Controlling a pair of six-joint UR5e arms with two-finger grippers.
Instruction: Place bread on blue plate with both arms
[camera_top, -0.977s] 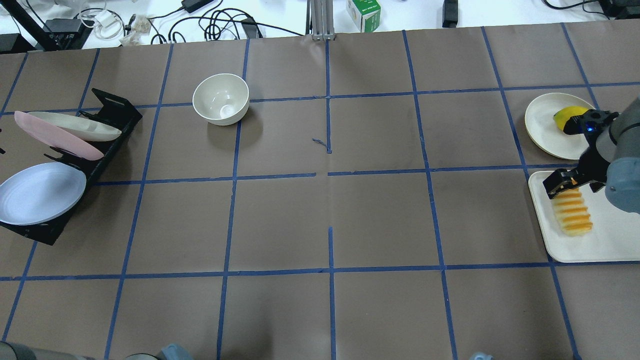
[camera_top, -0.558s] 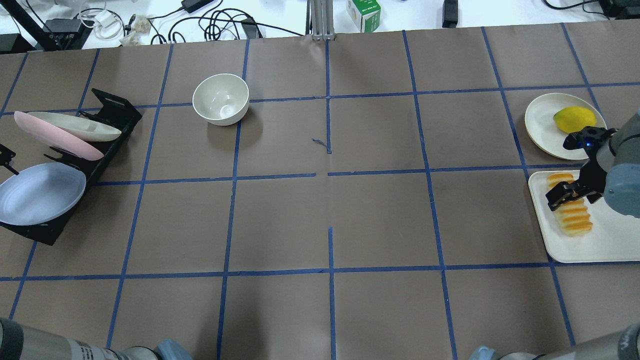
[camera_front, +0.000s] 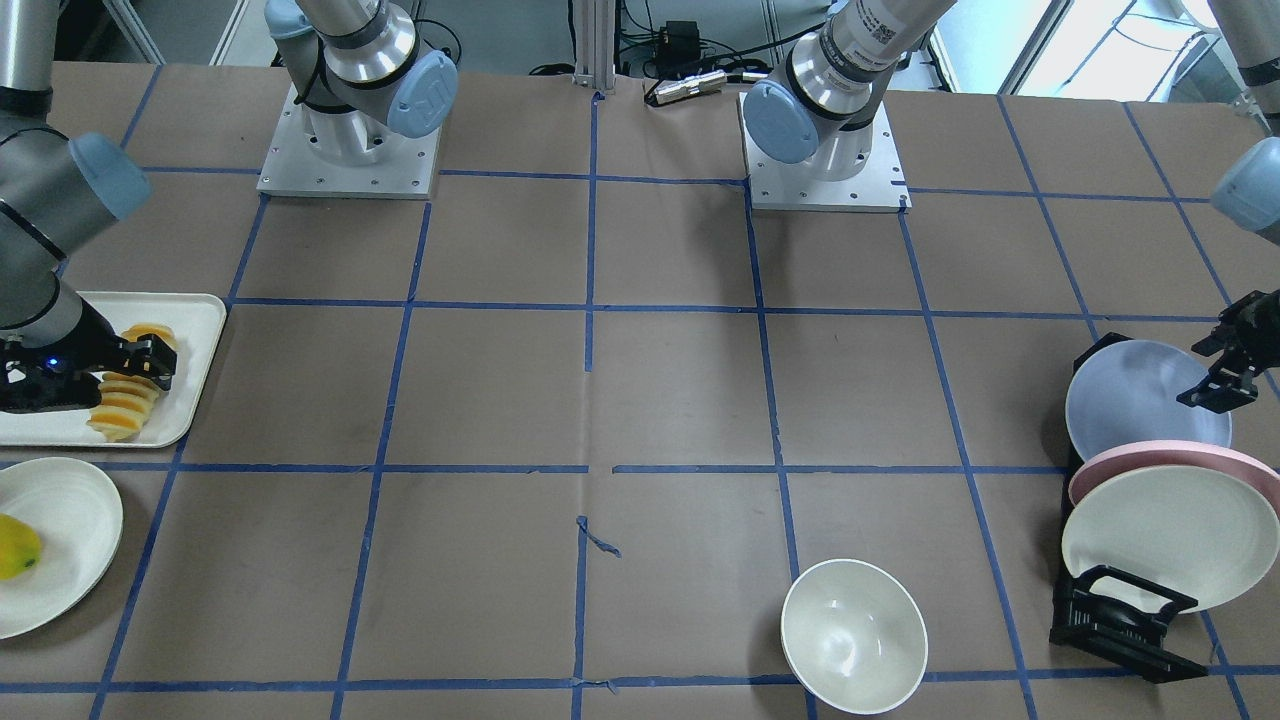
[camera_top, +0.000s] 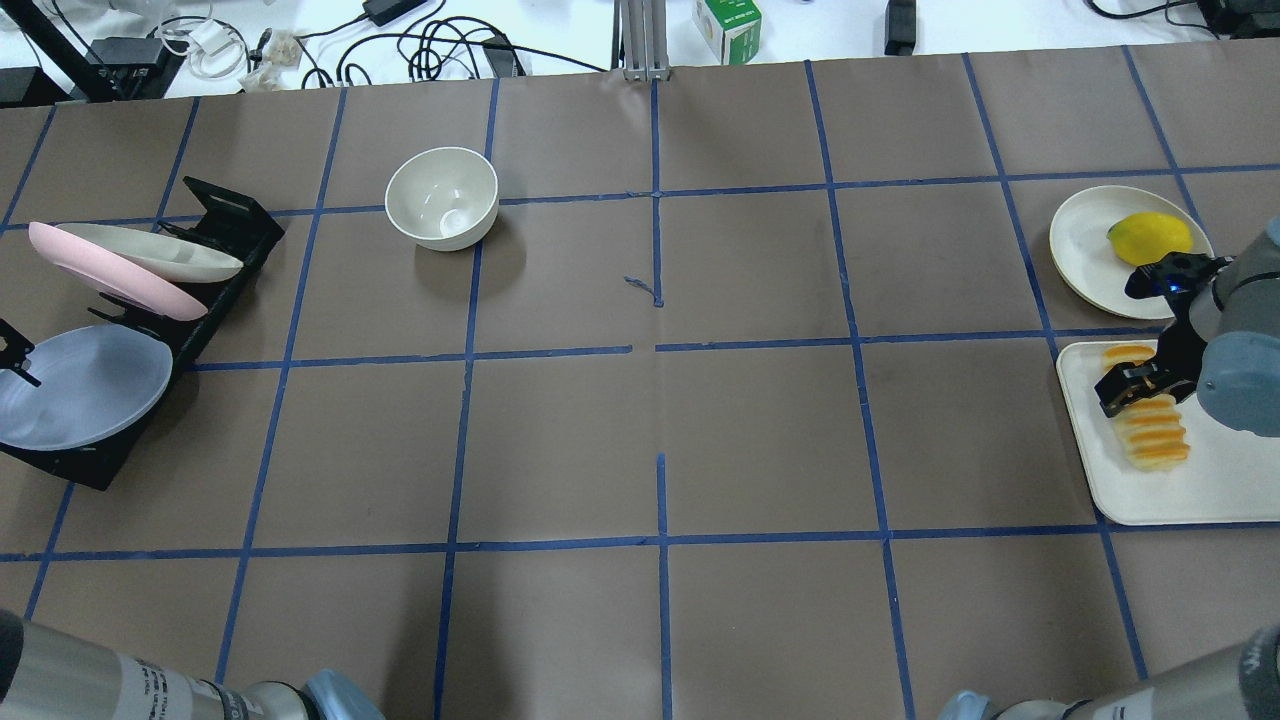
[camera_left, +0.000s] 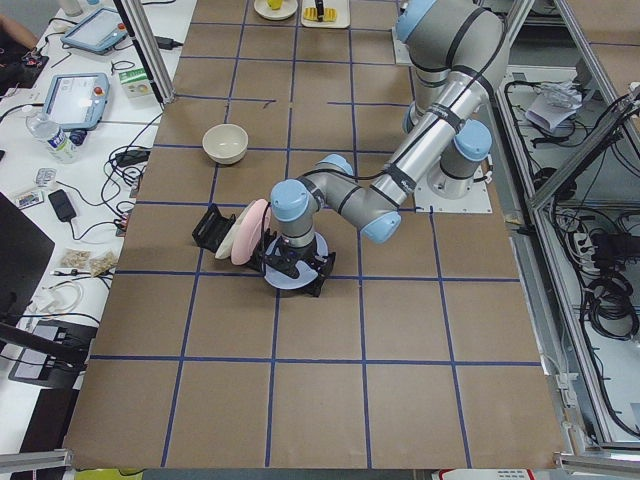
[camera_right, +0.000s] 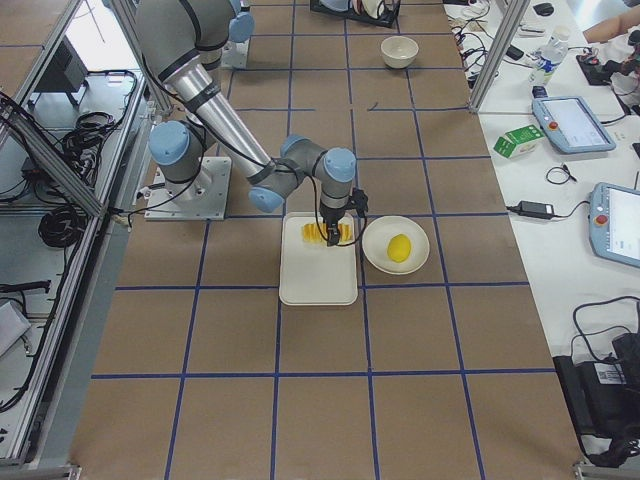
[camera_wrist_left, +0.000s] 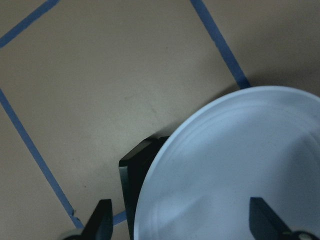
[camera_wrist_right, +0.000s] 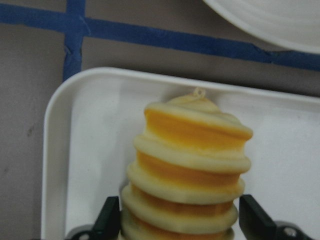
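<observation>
My left gripper grabs the blue plate by its thin outer rim (camera_front: 1221, 426) (camera_wrist_left: 141, 197) next, since the plate's side spreads far wider than the open fingers.
The bread (camera_top: 1150, 430) lies on a cream tray (camera_top: 1200, 490) at the table's right edge. It also shows in the front view (camera_front: 120, 405) and the right wrist view (camera_wrist_right: 190, 160). My right gripper (camera_top: 1125, 385) (camera_wrist_right: 180, 220) is open, with one finger on each side of the loaf near its far end. The blue plate (camera_top: 85, 385) (camera_front: 1130, 400) leans in a black rack (camera_top: 225, 215) at the far left. My left gripper (camera_top: 10, 358) (camera_front: 1225, 370) is open at the plate's outer edge. In the left wrist view the plate's (camera_wrist_left: 225, 170) rim sits between the fingers.
A pink plate (camera_top: 110, 270) and a cream plate (camera_top: 170, 255) stand in the same rack behind the blue plate. A cream bowl (camera_top: 442, 197) stands left of centre at the back. A cream plate (camera_top: 1085, 240) with a yellow fruit (camera_top: 1150, 238) is next to the tray.
My right gripper has shifted along the loaf, uncovering its far end. My left gripper has come in from the left edge to the blue plate's rim.
</observation>
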